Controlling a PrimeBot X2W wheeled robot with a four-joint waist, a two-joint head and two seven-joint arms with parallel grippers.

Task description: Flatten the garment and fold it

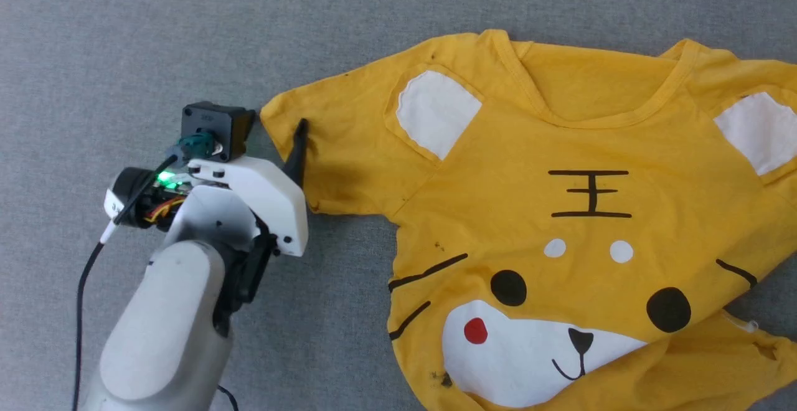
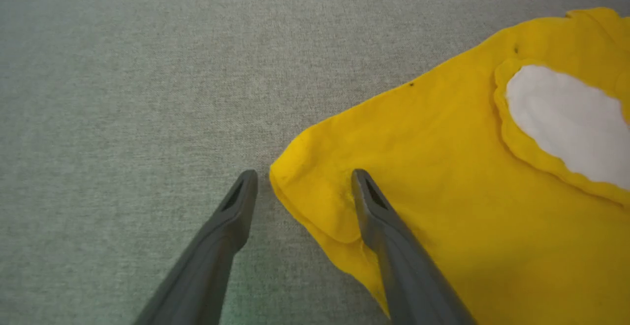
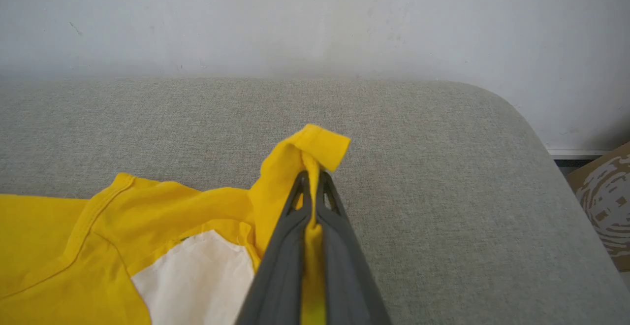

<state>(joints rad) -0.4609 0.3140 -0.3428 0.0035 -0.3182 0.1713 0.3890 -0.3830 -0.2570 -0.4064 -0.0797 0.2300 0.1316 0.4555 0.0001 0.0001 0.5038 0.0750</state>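
My left gripper grabs the T-shirt [image 1: 548, 212] by its sleeve's cuff corner [image 1: 278, 115] next, where the sleeve's edge makes a raised fold while the sleeve cloth beyond lies flat.
The yellow T-shirt [image 1: 548, 212] lies face up on the grey surface, its cartoon face print and white patches showing. Its lower hem at the bottom right is bunched. My left gripper [image 2: 304, 179] is open at the shirt's left sleeve [image 1: 324, 149]: one finger [image 2: 374, 207] rests on the sleeve cloth, the other finger [image 2: 236, 207] stands on the bare surface beside the sleeve's corner. My right gripper [image 3: 312, 179] is shut on the right sleeve's edge [image 3: 315, 150], which sticks up past the fingertips.
The grey fabric surface [image 1: 155, 37] spreads to the left and behind the shirt. In the right wrist view its rounded corner [image 3: 512, 113] meets a pale wall [image 3: 315, 19], with a cardboard box [image 3: 605, 202] beyond the edge.
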